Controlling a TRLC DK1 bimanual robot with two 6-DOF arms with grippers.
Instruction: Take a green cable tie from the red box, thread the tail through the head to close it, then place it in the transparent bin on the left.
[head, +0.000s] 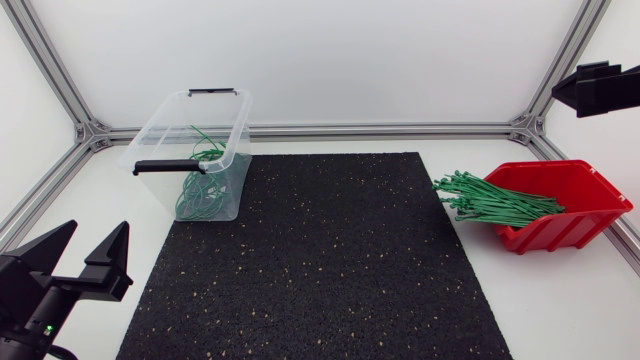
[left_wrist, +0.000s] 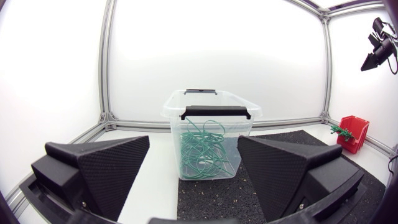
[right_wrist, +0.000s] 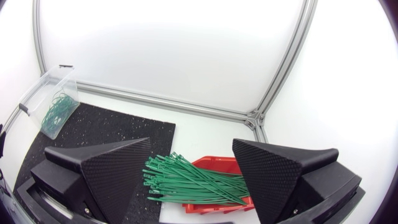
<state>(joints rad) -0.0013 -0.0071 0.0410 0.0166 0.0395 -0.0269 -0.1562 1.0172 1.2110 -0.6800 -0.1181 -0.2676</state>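
Next, the right gripper grabs one green cable tie by its tail end and leaves its head free for threading.
A bundle of green cable ties lies in the tilted red box at the table's right, their heads sticking out toward the mat. The transparent bin at the back left holds several looped green ties. My left gripper stands open near the front left corner, facing the bin, with nothing between its fingers. High at the back right, my right gripper is open and empty. In the right wrist view the right gripper looks down on the ties and red box below it.
A black speckled mat covers the table's middle between bin and box. Aluminium frame rails run along the back and side edges. The bin has black handles on its rim.
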